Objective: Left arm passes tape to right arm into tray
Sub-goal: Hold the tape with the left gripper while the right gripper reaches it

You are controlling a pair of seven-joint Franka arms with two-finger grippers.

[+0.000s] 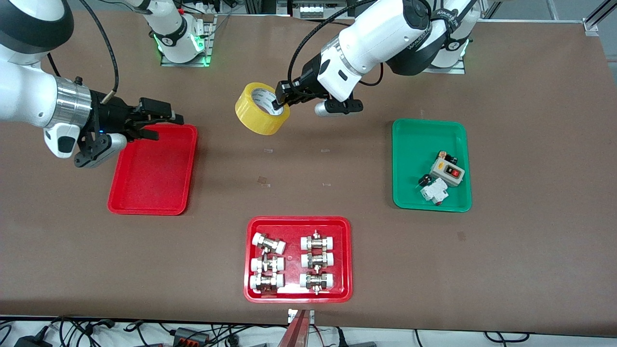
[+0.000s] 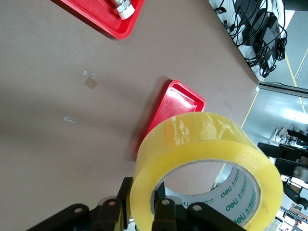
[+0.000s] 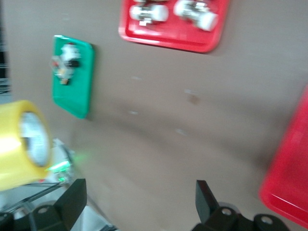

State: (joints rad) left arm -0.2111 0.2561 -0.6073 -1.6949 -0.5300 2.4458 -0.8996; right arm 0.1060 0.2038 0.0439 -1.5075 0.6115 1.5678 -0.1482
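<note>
My left gripper holds one side of the tape, so my right gripper will next grab the tape by its free opposite side [image 1: 249, 106].
The tape [image 1: 261, 114], a wide yellow roll with a white printed core, hangs in the air over the bare table between the two arms. My left gripper [image 1: 281, 102] is shut on its wall, one finger inside the core and one outside, as the left wrist view shows on the tape [image 2: 202, 144]. The plain red tray [image 1: 153, 169] lies toward the right arm's end of the table. My right gripper [image 1: 166, 126] stands open over that tray's edge nearest the bases, nothing between its fingers [image 3: 208, 198]. The right wrist view catches the tape [image 3: 17, 144] off to one side.
A green tray [image 1: 430, 166] with small electrical parts lies toward the left arm's end. A red tray [image 1: 299, 259] of white-capped metal fittings sits nearest the front camera. Small tape scraps [image 1: 263, 181] dot the brown table.
</note>
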